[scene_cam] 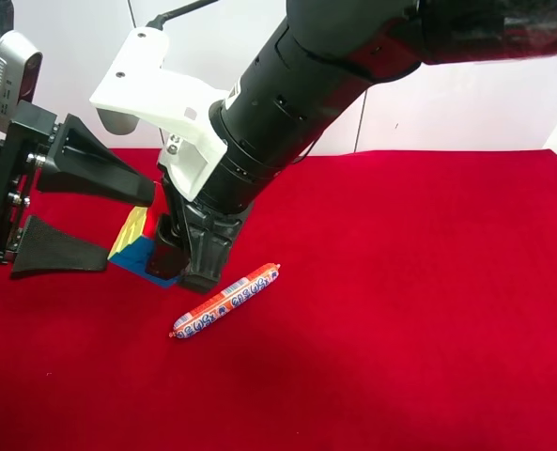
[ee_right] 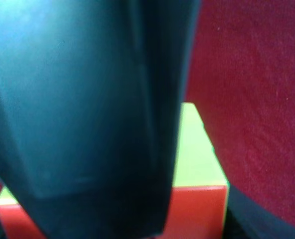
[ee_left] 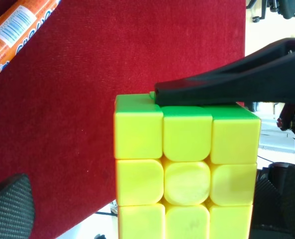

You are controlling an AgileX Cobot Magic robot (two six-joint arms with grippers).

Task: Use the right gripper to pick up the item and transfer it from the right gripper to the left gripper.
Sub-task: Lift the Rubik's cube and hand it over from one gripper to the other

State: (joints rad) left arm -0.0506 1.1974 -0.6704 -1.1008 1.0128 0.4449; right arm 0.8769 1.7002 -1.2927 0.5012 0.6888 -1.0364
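Note:
To take the puzzle cube over from my right gripper, my left gripper should next grip the cube by its red side (scene_cam: 153,209) (ee_right: 198,210).
The item, a puzzle cube (scene_cam: 133,237) showing yellow and blue faces, is held above the red cloth. My right gripper (scene_cam: 186,259), on the thick black arm with the white wrist housing, is shut on it. The right wrist view shows the cube's yellow-green and red faces (ee_right: 199,164) beside a blurred dark finger (ee_right: 87,124). My left gripper (scene_cam: 128,224), with the white-grey camera box, is wide open, its fingertips level with the cube's near side. In the left wrist view the cube's yellow face (ee_left: 187,179) fills the middle, and a black finger (ee_left: 212,92) lies along its green side.
An orange-red sausage stick (scene_cam: 226,301) lies on the red cloth (scene_cam: 400,310) just below the right gripper; part of it also shows in the left wrist view (ee_left: 18,25). A white wall stands behind the table. No milk carton is in view.

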